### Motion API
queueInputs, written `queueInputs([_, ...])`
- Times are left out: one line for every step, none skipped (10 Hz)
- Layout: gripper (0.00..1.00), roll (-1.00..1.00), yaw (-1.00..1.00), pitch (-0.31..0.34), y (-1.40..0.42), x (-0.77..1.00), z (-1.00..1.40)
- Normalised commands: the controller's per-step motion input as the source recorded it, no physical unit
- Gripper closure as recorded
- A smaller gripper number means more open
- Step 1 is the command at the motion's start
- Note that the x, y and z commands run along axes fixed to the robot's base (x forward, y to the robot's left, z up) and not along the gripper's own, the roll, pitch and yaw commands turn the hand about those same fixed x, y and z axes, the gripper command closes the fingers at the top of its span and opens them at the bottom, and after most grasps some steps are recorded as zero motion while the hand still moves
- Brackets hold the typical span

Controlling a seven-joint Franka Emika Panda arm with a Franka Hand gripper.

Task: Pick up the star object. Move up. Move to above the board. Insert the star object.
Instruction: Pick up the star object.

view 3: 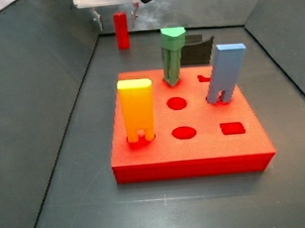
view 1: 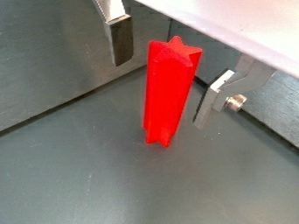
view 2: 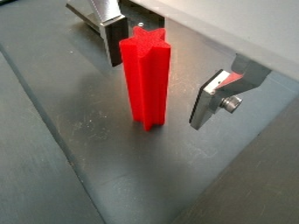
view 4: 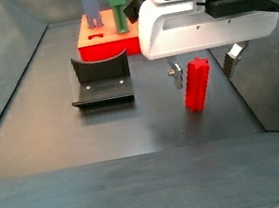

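Note:
I should grab the red star object by its star-shaped top [view 1: 176, 52] with my gripper next. Its lower end then stays free to go into the red board.
The star object [view 1: 167, 92] is a tall red prism with a star-shaped top, standing upright on the grey floor. It also shows in a wrist view [view 2: 146, 79] and in both side views [view 3: 121, 30] [view 4: 197, 84]. My gripper [view 1: 165, 87] is open and lowered around it, one silver finger [view 1: 119, 39] on each side with a gap between them and the star. The gripper also shows in a wrist view [view 2: 159, 87] and in both side views [view 3: 111, 8] [view 4: 204, 64]. The red board [view 3: 191, 155] lies apart from the star, also seen in a side view [view 4: 108, 46].
On the board stand an orange piece [view 3: 136, 111], a green piece [view 3: 174, 55] and a blue piece [view 3: 225, 72], beside open holes [view 3: 185, 133]. The dark fixture [view 4: 102, 79] stands behind the board, to the right of the star. Grey walls [view 3: 57, 54] enclose the floor.

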Motion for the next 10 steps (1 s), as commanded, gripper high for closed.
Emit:
queueInputs([0.0, 0.0, 0.03, 0.009, 0.08, 0.0, -0.01])
queueInputs([0.0, 0.0, 0.1, 0.0, 0.04, 0.03, -0.2])
queueInputs([0.0, 0.0, 0.22, 0.0, 0.05, 0.0, -0.32])
queueInputs([0.0, 0.0, 0.34, 0.0, 0.08, 0.0, -0.29])
queueInputs([0.0, 0.0, 0.0, 0.0, 0.0, 0.0, 0.0])
queueInputs([1.0, 0.0, 0.0, 0.0, 0.0, 0.0, 0.0])
queueInputs([1.0, 0.0, 0.0, 0.0, 0.0, 0.0, 0.0])
queueInputs([1.0, 0.0, 0.0, 0.0, 0.0, 0.0, 0.0])
queueInputs([1.0, 0.0, 0.0, 0.0, 0.0, 0.0, 0.0])
queueInputs([1.0, 0.0, 0.0, 0.0, 0.0, 0.0, 0.0])
